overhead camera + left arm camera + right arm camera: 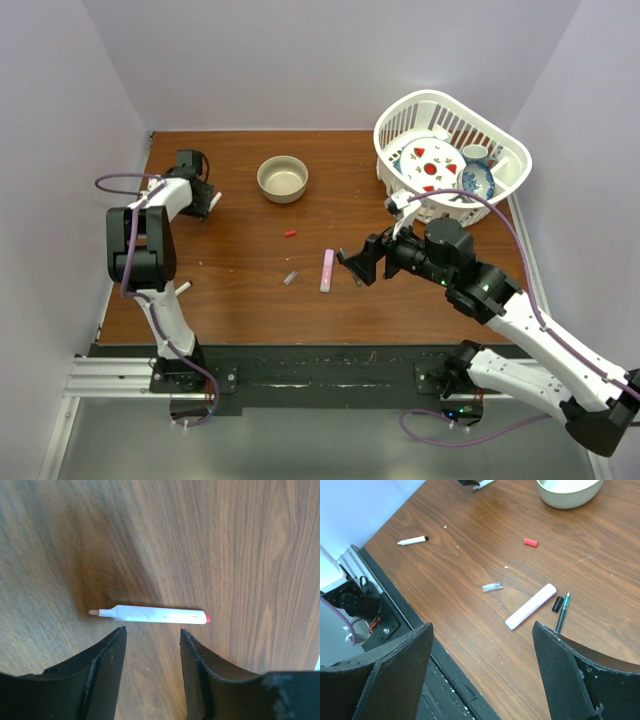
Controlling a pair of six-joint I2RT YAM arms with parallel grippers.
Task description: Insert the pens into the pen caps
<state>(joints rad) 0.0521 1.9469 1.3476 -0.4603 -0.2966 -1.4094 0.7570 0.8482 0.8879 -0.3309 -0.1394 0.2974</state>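
Note:
Next, my left gripper grabs the white pen by its body near the bare tip, so the pen's red end stays free for my right gripper.
My left gripper is open and low over the table's back left. A white pen with a red end and bare tip lies crosswise just beyond its fingertips. My right gripper is open wide and empty, above the table's middle. A chunky pink marker lies just left of it in the top view. A dark pen and a small black cap lie beside the marker. A red cap and a clear grey cap lie apart. Another white pen lies near the left arm.
A tan round bowl stands at the back middle. A white basket with dishes stands at the back right. The table's front edge and a black rail run under my right gripper.

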